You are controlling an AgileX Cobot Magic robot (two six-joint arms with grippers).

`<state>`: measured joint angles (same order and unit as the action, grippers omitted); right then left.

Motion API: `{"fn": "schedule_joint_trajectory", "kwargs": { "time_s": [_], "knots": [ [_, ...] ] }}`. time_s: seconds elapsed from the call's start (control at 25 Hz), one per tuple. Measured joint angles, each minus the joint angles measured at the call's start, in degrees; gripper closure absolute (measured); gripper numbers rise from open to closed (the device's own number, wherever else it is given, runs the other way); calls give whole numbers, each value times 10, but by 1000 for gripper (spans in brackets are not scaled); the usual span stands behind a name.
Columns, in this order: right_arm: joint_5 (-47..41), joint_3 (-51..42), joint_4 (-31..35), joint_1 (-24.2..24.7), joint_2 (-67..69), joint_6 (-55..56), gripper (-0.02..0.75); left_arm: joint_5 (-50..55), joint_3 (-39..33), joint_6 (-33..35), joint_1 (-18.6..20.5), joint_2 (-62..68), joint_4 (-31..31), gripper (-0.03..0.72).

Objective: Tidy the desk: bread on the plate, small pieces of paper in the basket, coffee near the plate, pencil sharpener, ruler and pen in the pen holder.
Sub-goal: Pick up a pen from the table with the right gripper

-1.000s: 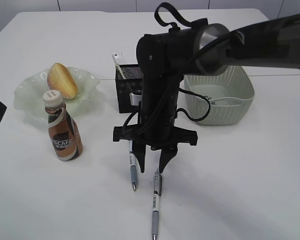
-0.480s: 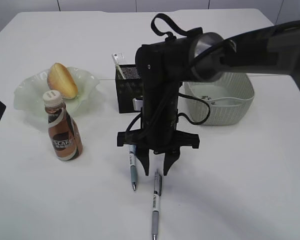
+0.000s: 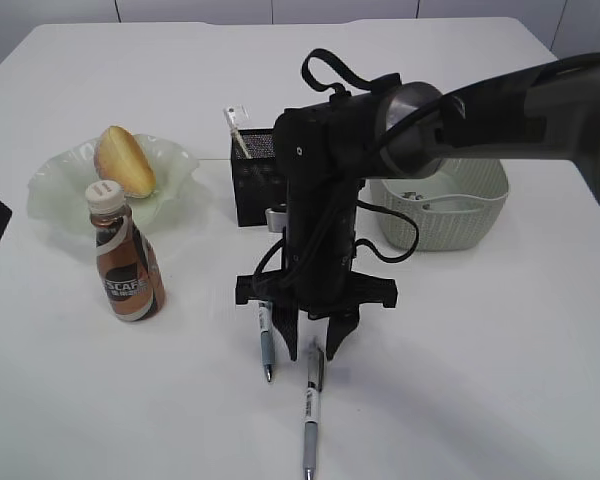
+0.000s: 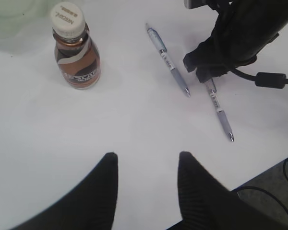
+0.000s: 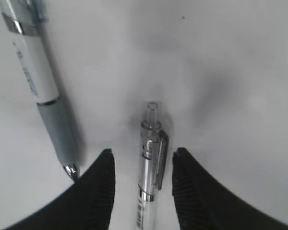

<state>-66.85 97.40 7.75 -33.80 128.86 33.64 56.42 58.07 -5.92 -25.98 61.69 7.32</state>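
Observation:
My right gripper should pick up the clear grey pen by its clip end (image 3: 315, 362) for dropping into the pen holder (image 3: 252, 175).
Two pens lie on the white desk. My right gripper (image 3: 317, 350) (image 5: 141, 158) is open and low over the clip end of the nearer pen (image 3: 309, 415) (image 5: 149, 177) (image 4: 220, 112), with a finger on each side of it. The other pen (image 3: 266, 340) (image 5: 43, 100) (image 4: 168, 60) lies just left. My left gripper (image 4: 146, 160) is open and empty above bare desk. The bread (image 3: 125, 160) lies on the pale green plate (image 3: 65, 180). The coffee bottle (image 3: 128, 265) (image 4: 77, 48) stands in front of the plate. The black mesh pen holder (image 3: 252, 175) holds a ruler (image 3: 237, 125).
A pale green basket (image 3: 450, 215) stands right of the pen holder, partly hidden by my right arm. The desk's front edge and a cable show at the lower right of the left wrist view (image 4: 273, 191).
My right gripper has come down toward the desk and now straddles the top of the nearer pen. The pens, bottle and bread have not moved.

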Motion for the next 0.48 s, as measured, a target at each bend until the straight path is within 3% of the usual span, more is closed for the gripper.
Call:
{"fn": "schedule_joint_trajectory", "kwargs": {
  "time_s": [0.48],
  "knots": [
    [18, 0, 0, 0, 21, -3, 440, -1, 0, 0, 0, 0, -12, 381]
  ]
}}
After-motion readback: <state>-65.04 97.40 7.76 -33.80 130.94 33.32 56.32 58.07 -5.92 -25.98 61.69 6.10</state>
